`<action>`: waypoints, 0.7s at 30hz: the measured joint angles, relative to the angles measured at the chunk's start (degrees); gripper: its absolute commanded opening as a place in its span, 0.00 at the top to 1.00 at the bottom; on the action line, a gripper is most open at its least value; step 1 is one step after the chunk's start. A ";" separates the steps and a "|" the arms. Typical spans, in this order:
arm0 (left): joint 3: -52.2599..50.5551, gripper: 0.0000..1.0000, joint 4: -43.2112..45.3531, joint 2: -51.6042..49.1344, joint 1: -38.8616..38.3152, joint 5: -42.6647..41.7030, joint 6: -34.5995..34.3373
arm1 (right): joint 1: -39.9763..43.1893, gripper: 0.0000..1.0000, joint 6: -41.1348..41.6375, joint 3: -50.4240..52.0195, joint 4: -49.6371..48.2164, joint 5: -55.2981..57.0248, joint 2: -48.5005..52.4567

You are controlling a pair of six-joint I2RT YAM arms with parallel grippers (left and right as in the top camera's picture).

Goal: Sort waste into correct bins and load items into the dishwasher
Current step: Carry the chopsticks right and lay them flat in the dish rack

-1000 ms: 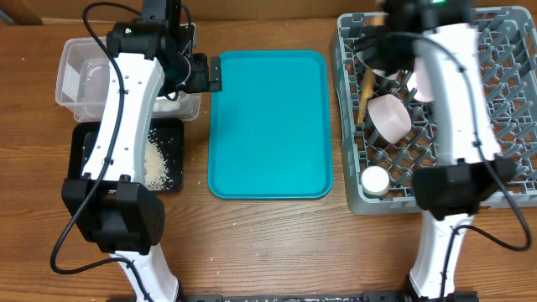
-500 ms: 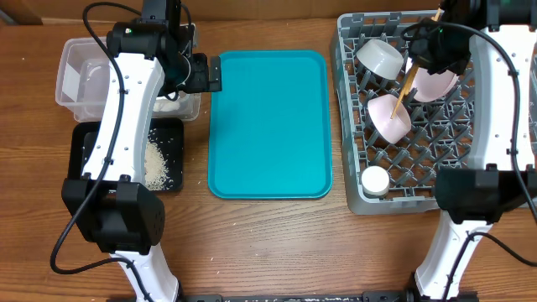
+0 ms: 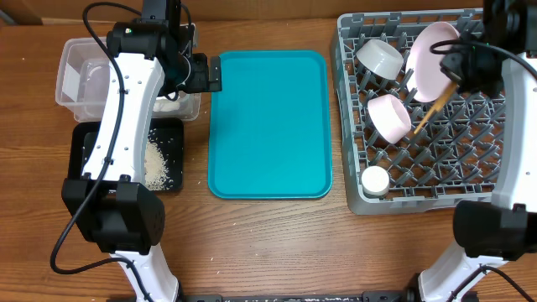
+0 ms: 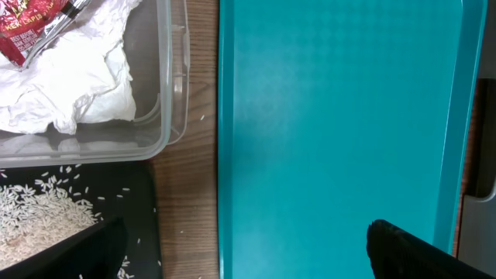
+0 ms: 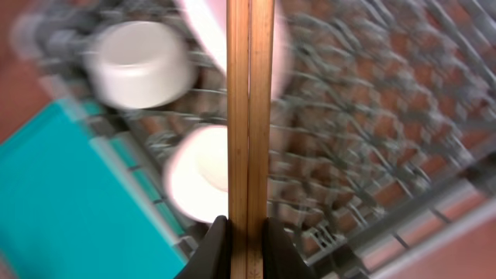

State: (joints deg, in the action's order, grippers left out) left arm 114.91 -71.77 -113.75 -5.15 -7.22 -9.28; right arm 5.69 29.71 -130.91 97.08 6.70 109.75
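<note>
My right gripper should lower and turn the chopsticks before it releases them, because the chopsticks' tips are above the rack's wires beside the pink bowl (image 3: 389,117).
My right gripper (image 5: 248,232) is shut on the two wooden chopsticks (image 5: 249,108) and holds them over the grey dish rack (image 3: 503,168); the chopsticks (image 3: 432,109) slant down-left from the gripper (image 3: 457,77). The rack holds the pink plate (image 3: 432,46), the whitish bowl (image 3: 379,57), the pink bowl (image 3: 389,117) and the white cup (image 3: 375,180). My left gripper (image 4: 240,252) is open and empty above the teal tray's left edge, next to the clear tub (image 3: 84,75). The tub holds tissue (image 4: 70,85) and the red wrapper (image 4: 27,23). Rice (image 3: 155,164) lies in the black tray (image 3: 172,130).
The teal serving tray (image 3: 268,126) lies bare in the middle of the wooden table. A few rice grains (image 4: 182,229) are scattered on the wood between the black tray and the teal tray.
My right arm has swung to the right over the rack with the chopsticks, uncovering the plate and bowls. The left arm has not moved.
</note>
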 measured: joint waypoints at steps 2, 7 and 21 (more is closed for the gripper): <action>0.00 0.00 0.00 0.00 0.00 0.00 0.00 | 1.66 0.96 3.30 4.24 -0.50 0.85 0.04; 0.00 0.00 -0.02 0.00 0.00 0.00 0.02 | 4.42 0.96 12.55 16.06 -3.52 1.81 0.48; 0.00 0.00 -0.02 0.00 0.00 0.00 0.00 | 4.35 0.25 20.24 28.59 -9.38 1.86 0.52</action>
State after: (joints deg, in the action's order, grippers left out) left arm 114.91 -71.79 -113.75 -5.15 -7.22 -9.28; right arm 10.04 49.95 -102.32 87.70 8.56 110.28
